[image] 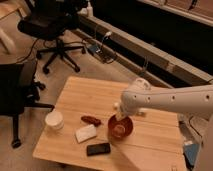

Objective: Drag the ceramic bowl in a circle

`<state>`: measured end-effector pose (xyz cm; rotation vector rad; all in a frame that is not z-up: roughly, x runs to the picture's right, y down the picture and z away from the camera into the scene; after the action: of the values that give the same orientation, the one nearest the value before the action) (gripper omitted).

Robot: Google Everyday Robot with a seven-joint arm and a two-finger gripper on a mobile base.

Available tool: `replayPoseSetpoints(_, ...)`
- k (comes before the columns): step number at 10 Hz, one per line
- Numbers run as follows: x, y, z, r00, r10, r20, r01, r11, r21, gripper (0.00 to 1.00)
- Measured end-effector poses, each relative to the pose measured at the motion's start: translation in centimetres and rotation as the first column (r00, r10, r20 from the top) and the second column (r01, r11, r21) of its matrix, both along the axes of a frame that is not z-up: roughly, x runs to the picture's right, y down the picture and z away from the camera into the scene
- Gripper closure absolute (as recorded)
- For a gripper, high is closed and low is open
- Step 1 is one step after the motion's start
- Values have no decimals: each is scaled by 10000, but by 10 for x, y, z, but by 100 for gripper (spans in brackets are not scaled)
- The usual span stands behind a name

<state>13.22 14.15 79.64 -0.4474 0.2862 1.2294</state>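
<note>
Next, my gripper will slide the ceramic bowl (117, 117) along the table to drag it in a circle.
The ceramic bowl (121, 131), round, glossy and orange-red with a paler inside, sits on the wooden table (90, 97) right of centre near the front. My white arm reaches in from the right and bends down over it. The gripper (119, 118) hangs at the bowl's far rim, its tip down at or just inside the bowl. The jaws stand open, and I cannot make out whether they touch the rim.
Left of the bowl lie a reddish-brown item (91, 120), a white packet (86, 133) and a black phone (98, 148). A white round cup (54, 120) stands at the table's left. Black office chairs (54, 30) and floor cables lie beyond; a blue object (190, 150) sits right.
</note>
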Motion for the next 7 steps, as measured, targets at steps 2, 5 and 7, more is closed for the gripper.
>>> replayPoseSetpoints(2,20,-4,7,9997,133,-204,-132,9999,66,35)
replayPoseSetpoints(5,31,11,15,9997,142,-179,-150,9988,-468,35)
replayPoseSetpoints(7,34,25,14,9999,100,-46,-103,9954,-948,35)
